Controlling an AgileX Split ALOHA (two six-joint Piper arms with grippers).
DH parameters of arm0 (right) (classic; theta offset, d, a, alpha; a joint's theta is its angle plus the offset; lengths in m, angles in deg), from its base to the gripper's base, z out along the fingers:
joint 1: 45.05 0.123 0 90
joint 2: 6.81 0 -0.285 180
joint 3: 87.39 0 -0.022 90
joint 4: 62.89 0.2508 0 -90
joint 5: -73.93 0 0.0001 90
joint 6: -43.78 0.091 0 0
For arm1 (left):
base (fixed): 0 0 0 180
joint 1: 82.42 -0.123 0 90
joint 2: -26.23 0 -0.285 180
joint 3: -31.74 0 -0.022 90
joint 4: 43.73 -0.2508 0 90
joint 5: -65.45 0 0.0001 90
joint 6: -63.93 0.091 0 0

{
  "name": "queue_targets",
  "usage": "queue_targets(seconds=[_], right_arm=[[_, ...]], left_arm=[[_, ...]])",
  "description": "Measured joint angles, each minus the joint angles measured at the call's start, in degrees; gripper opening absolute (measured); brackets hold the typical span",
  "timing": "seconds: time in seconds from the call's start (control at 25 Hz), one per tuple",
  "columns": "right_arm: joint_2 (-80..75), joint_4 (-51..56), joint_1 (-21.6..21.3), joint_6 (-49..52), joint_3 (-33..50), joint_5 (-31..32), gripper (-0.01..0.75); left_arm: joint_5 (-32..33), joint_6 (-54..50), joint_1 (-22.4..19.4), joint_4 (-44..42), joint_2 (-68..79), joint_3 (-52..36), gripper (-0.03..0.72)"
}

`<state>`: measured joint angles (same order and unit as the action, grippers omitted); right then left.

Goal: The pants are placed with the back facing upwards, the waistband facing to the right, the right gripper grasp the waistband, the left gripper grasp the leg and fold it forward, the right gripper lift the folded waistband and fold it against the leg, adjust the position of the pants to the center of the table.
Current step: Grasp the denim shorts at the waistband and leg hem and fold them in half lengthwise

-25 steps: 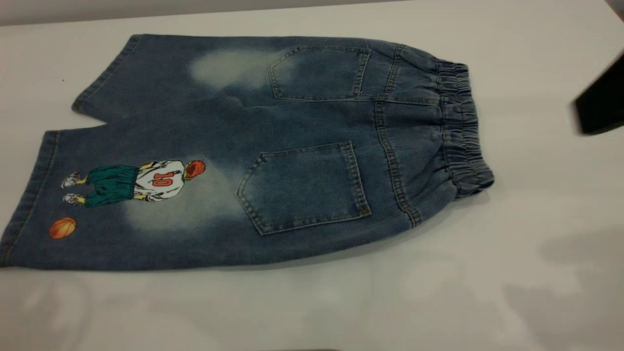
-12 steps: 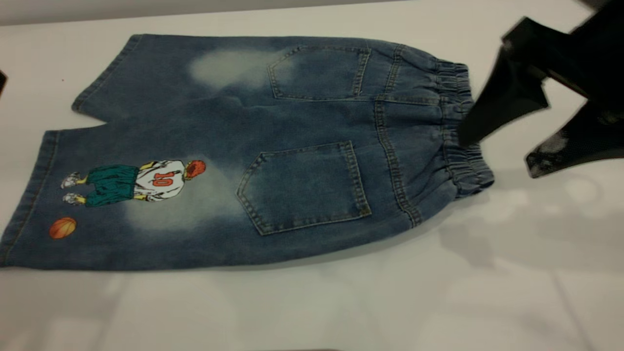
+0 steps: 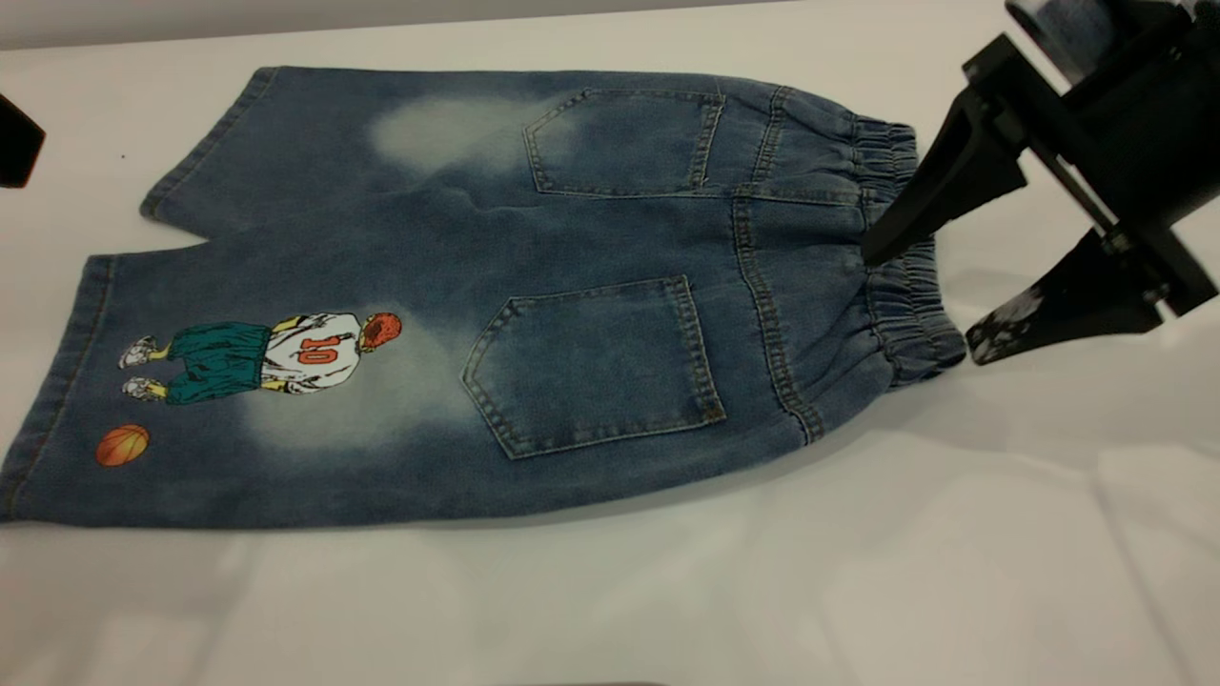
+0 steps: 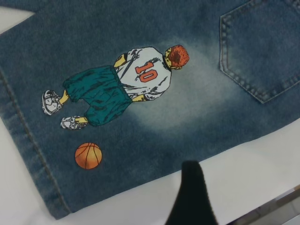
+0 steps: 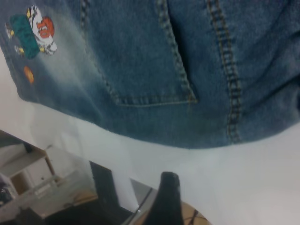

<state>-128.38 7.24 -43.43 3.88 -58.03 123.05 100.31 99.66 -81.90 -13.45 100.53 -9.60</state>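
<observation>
I should next fold the printed leg over the other one, so my right gripper should grab the pants by the corner of the gathered waistband.
The pants lie flat on the table, back pockets up and legs to the left. Their gathered waistband points right. My right gripper hangs open at the waistband's near half. One fingertip is over the band and the other is off its near corner, with nothing held. Its wrist view shows the pants and one finger. A bit of the left gripper shows at the far left edge, apart from the pants. One of its fingers stands over bare table beside the printed leg, open.
The table's near edge runs close to the printed leg. Beyond that edge, floor and shelving show in the right wrist view. Bare tabletop spreads in front of and to the right of the pants.
The right gripper has come in from the right edge and now reaches the waistband with jaws spread. The left gripper has entered at the far left. The pants have not moved.
</observation>
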Motion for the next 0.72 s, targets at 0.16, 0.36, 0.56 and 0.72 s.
queue_targets(seconds=[0.16,0.36,0.56,0.72], right_arm=[[-3.2,2.7,0.0,-1.4,-0.1,0.0,0.594],[-6.1,3.3,0.0,-2.3,-0.2,-1.2,0.594],[-8.0,4.1,0.0,-2.7,-1.3,-1.6,0.594],[-10.5,5.4,0.0,-2.7,-3.5,-1.2,0.594]], left_arm=[[0.0,0.0,0.0,0.1,0.0,0.0,0.504],[0.0,0.0,0.0,0.1,0.0,0.0,0.504],[0.0,0.1,0.0,0.1,0.0,0.0,0.504],[0.0,0.2,0.0,0.1,0.0,0.0,0.504]])
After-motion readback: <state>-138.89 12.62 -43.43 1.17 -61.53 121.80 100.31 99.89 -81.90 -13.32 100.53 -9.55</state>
